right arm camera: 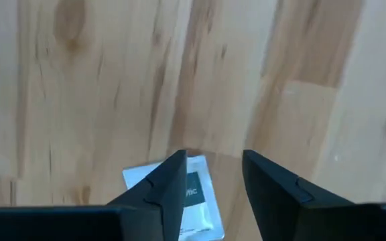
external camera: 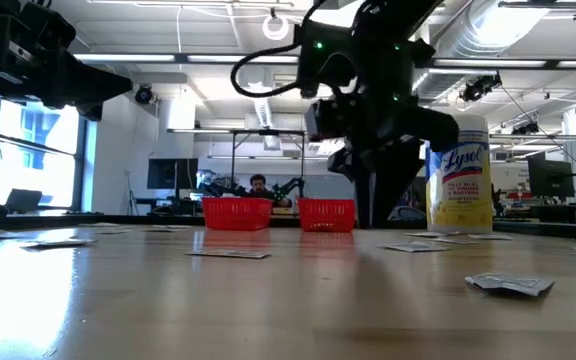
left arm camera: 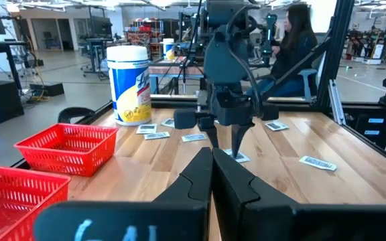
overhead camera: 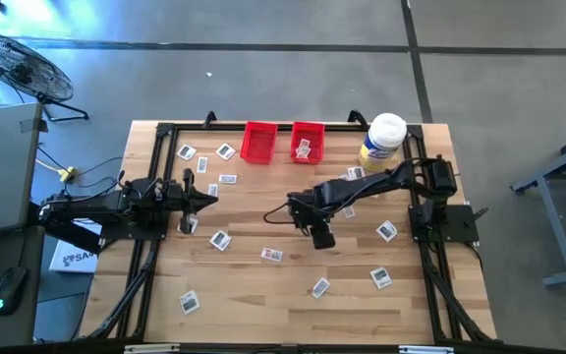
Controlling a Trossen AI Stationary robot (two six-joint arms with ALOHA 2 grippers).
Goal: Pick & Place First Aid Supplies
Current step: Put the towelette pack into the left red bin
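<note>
This first aid packet should go into the red bin, so my right gripper needs to grab it next by its side edge point(right arm camera: 212, 193) beside the dark label.
Several small white packets, the first aid supplies point(overhead camera: 271, 255), lie flat and scattered on the wooden table. My right gripper point(right arm camera: 213, 161) points down near the table's middle point(overhead camera: 322, 236), open, right over one packet point(right arm camera: 196, 197), which lies flat partly under one finger. The left wrist view shows that packet point(left arm camera: 241, 158) below the fingertips. My left gripper point(left arm camera: 212, 161) stays shut and level at the table's left point(overhead camera: 204, 197), holding nothing. Two red bins point(overhead camera: 259, 143) point(overhead camera: 308, 141) stand at the far edge; the right one holds packets. My right gripper comes at the packet from above, pointing down, with one finger point(right arm camera: 169, 184) over the packet's edge point(right arm camera: 194, 175) and the other beside it over bare wood. Whether the fingertips touch the packet, I cannot tell. The packet lies flat on the table.
A white-lidded jar with a yellow label point(overhead camera: 383, 141) stands at the far right, beside the bins. More packets lie at the far left point(overhead camera: 204, 163), the near left point(overhead camera: 189, 303) and the near right point(overhead camera: 381, 277). A black frame runs along the table's sides point(overhead camera: 430, 246).
</note>
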